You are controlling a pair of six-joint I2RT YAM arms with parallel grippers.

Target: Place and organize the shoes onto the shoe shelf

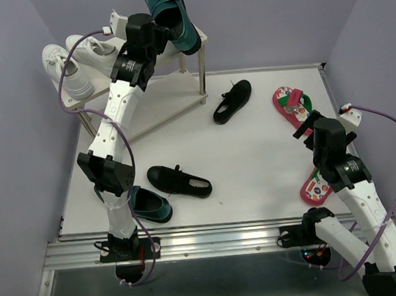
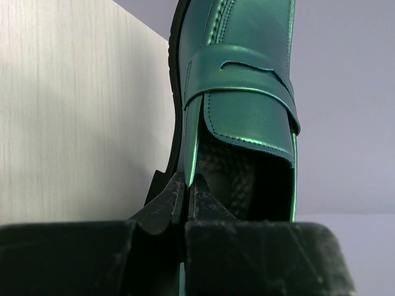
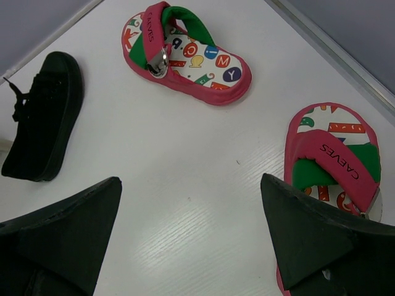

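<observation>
The left gripper needs to release the loafer now, because the loafer's sole is toward the shelf board and the loafer would come to rest on the free part of the shoe shelf's top level.
My left gripper (image 1: 157, 36) is shut on the side wall of a glossy dark-green loafer (image 1: 171, 14) and holds it toe-up above the top tier of the shoe shelf (image 1: 170, 99). In the left wrist view the fingers (image 2: 187, 185) pinch the loafer's (image 2: 247, 92) rim beside the pale shelf board (image 2: 80, 111). The second loafer (image 1: 149, 205) lies by the left arm's base. Two black lace-up shoes (image 1: 179, 181) (image 1: 233, 101) lie on the table. My right gripper (image 1: 311, 127) is open and empty above the table between two red flip-flops (image 3: 185, 55) (image 3: 333, 154).
Two white sneakers (image 1: 65, 71) (image 1: 94, 50) fill the left part of the shelf's top tier. The near flip-flop (image 1: 316, 187) is partly hidden under the right arm; the far one (image 1: 292, 105) lies at the back right. One black shoe (image 3: 46, 117) shows left of the right gripper.
</observation>
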